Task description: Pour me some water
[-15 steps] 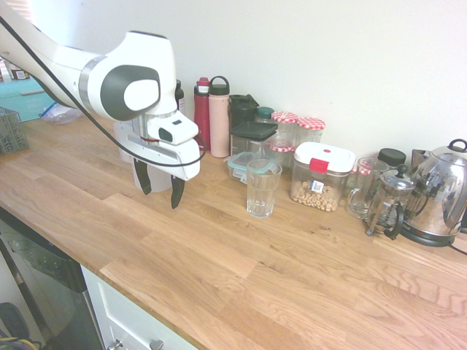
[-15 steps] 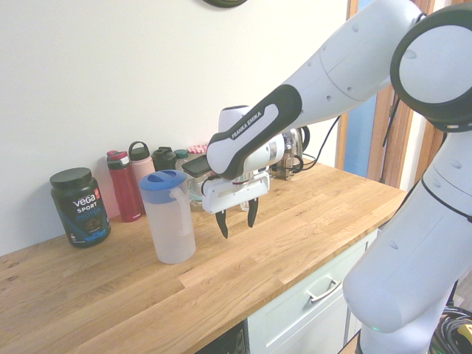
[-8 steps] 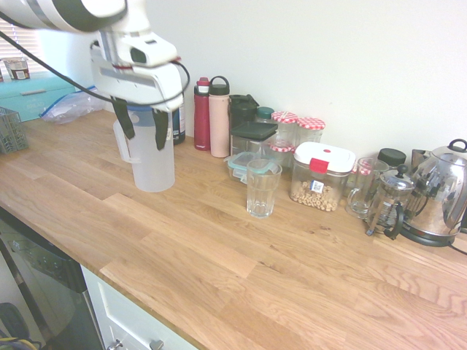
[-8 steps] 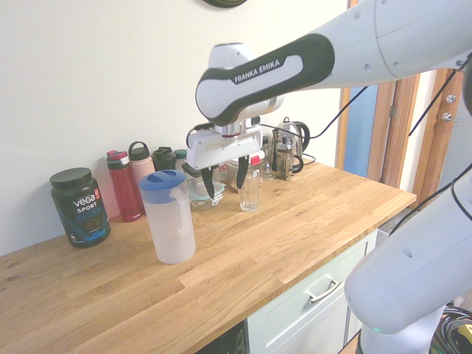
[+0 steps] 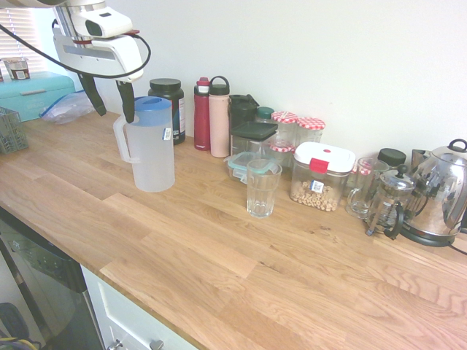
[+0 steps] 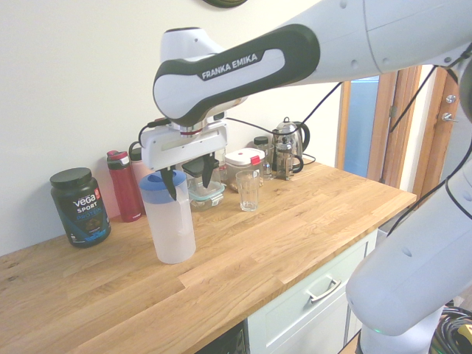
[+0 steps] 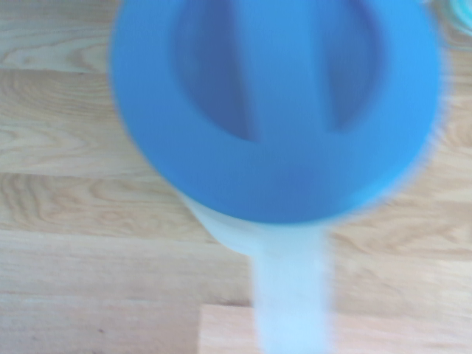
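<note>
The pitcher's blue lid is too wide for my fingers, so next my gripper will grab the pitcher by its narrow handle [image 7: 292,287] to pour.
A translucent white pitcher [image 5: 152,149] with a blue lid [image 5: 152,110] stands upright on the wooden counter [image 5: 219,248], its handle [image 5: 121,138] on the side away from the glass. An empty clear drinking glass [image 5: 262,188] stands further along the counter. My gripper [image 5: 109,98] hangs open above the handle side of the pitcher, fingers pointing down and holding nothing. From the other side, the gripper [image 6: 188,177] sits at the level of the lid [image 6: 161,181], with the pitcher [image 6: 170,217] below it and the glass [image 6: 249,191] beyond. The wrist view looks straight down on the blurred blue lid [image 7: 276,103] and the handle [image 7: 291,295].
Against the wall stand a black tub [image 5: 169,102], red and pink bottles [image 5: 210,115], jars, a white-lidded food box [image 5: 321,176], a glass mug [image 5: 363,187], a French press [image 5: 390,203] and a steel kettle [image 5: 441,193]. A teal box [image 5: 33,93] sits at the far end.
My gripper has risen and moved from in front of the pitcher, across it, to above its handle side. It stayed open. Pitcher and glass have not moved.
</note>
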{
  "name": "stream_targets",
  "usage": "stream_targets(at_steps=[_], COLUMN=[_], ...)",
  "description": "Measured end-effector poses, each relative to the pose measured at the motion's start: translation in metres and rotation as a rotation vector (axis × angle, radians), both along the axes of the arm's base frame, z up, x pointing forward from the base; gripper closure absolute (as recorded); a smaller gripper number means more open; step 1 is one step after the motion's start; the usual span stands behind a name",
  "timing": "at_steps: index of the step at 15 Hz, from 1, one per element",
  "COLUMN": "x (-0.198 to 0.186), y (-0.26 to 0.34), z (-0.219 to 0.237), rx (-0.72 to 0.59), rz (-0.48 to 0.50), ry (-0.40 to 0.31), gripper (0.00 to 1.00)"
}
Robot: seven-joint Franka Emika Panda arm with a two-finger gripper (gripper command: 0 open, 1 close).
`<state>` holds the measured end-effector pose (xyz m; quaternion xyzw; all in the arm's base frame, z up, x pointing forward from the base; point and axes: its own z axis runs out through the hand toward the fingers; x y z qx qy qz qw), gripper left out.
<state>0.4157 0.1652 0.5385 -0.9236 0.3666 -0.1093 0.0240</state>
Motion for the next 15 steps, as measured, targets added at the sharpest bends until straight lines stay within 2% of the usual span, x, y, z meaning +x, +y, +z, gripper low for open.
stream_targets(at_steps=[4,5,10,15], x=[0.027,0.03,0.043,0.047], y=[0.007,0.007,0.005,-0.002], z=[-0.031,-0.037,-0.059,-0.061], rx=[-0.019,-0.025,-0.02,-0.009], rz=[-0.019,-0.026,-0.036,-0.047], ry=[0.011,0.017,0.045,0.047], gripper=[0.0,1.0,1.0,1.0])
